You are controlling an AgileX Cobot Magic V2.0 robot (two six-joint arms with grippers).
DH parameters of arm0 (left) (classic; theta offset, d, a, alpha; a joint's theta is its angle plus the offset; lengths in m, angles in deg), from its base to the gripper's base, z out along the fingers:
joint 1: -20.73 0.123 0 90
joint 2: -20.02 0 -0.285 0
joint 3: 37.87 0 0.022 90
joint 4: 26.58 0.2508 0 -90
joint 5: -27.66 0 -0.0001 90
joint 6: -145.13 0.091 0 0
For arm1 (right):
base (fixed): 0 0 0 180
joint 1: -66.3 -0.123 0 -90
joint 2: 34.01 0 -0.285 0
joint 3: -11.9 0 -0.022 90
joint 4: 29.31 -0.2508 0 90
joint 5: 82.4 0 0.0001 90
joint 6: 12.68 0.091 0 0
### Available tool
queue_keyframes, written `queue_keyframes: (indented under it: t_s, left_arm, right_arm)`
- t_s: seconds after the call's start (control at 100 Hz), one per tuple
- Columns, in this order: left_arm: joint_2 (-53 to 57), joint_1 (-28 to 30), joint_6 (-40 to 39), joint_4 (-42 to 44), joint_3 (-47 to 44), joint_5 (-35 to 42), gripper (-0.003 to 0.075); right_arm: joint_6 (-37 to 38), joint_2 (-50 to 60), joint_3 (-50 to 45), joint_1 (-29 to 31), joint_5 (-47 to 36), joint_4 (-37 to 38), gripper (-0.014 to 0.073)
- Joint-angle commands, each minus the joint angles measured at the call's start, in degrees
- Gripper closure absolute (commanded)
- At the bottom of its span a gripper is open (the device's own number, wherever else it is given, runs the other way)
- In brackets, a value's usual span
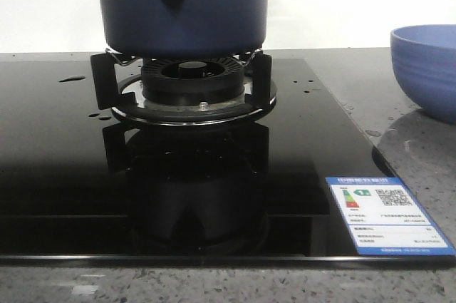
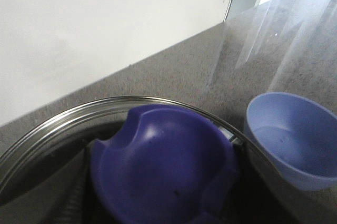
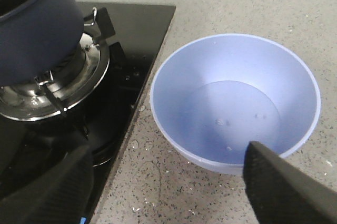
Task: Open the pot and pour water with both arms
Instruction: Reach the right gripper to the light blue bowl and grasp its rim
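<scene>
The bowl's round body is wider than the robot's open fingers. The right gripper should grab the bowl by its thin rim point(image 3: 195, 158) next.
The dark navy pot point(image 1: 185, 11) stands on the burner's black supports point(image 1: 103, 78), its top cut off in the front view; it also shows in the right wrist view as the pot point(image 3: 31, 29). In the left wrist view a purple-blue lid knob point(image 2: 163, 166) fills the space between my left gripper's point(image 2: 164, 195) dark fingers point(image 2: 73, 197), on a glass lid with a metal rim point(image 2: 105, 104). My right gripper point(image 3: 168, 192) is open over the speckled counter, one finger point(image 3: 289, 187) overlapping the bowl's edge. Water drops point(image 1: 71, 79) lie on the black stove glass. Neither gripper shows in the front view.
A light-blue bowl point(image 3: 237, 103) sits on the grey counter right of the stove, with a few drops inside; it is also the bowl point(image 1: 427, 68) and the bowl point(image 2: 295, 139). An energy label point(image 1: 385, 214) is stuck on the stove's front right corner. A white wall stands behind.
</scene>
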Motion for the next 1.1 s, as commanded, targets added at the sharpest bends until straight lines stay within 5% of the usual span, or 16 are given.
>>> queue_keyframes:
  t_s: [0.0,0.55,0.9,1.09]
  left_arm:
    - [3.9,1.8,0.2,-3.2,2.8,1.1,0.0374]
    - [9.0,20.4,0.2,-3.2,2.8,-6.9,0.0374]
    - [9.0,28.7,0.2,-3.6,2.8,-10.2,0.0374]
    - [9.0,29.2,0.2,-3.6,2.8,-10.2,0.0374]
  right_arm:
    - [-0.5,-3.6,4.9,0.1,-0.7,0.8,0.0065]
    - [3.5,-32.6,29.2,11.1,15.5,4.5,0.0065]
    - [4.5,-46.7,33.1,11.7,20.6,10.8,0.0067]
    - [4.5,-49.9,33.1,11.7,20.4,10.8,0.0265]
